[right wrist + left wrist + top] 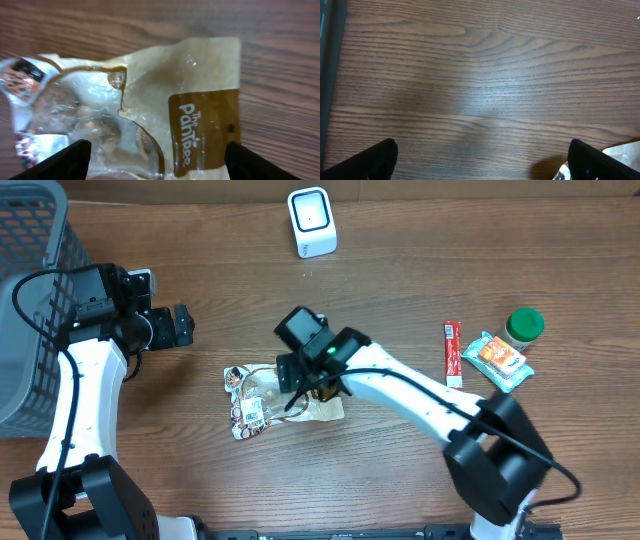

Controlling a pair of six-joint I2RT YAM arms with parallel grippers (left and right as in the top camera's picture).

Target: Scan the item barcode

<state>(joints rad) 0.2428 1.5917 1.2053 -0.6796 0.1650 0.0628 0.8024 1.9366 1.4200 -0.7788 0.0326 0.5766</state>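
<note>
The brown half of the pastry bag (262,402) is away from the white barcode label, so my right gripper should grab the bag there next and leave the label for the scan.
The item is a clear and brown pastry bag (262,402) lying flat on the wooden table, with a white barcode label (250,415) near its left end. My right gripper (312,388) hovers over the bag's right half. In the right wrist view it stands open (157,165), its fingers (65,160) straddling the bag (165,100) without closing on it. The label (42,145) shows at lower left. The white scanner (311,221) stands at the back centre. My left gripper (185,325) is open above bare wood (480,165), left of the bag, whose edge (625,147) peeks in.
A grey mesh basket (30,280) fills the far left. At the right lie a red stick packet (452,352), an orange and teal snack packet (498,360) and a green-lidded jar (523,326).
</note>
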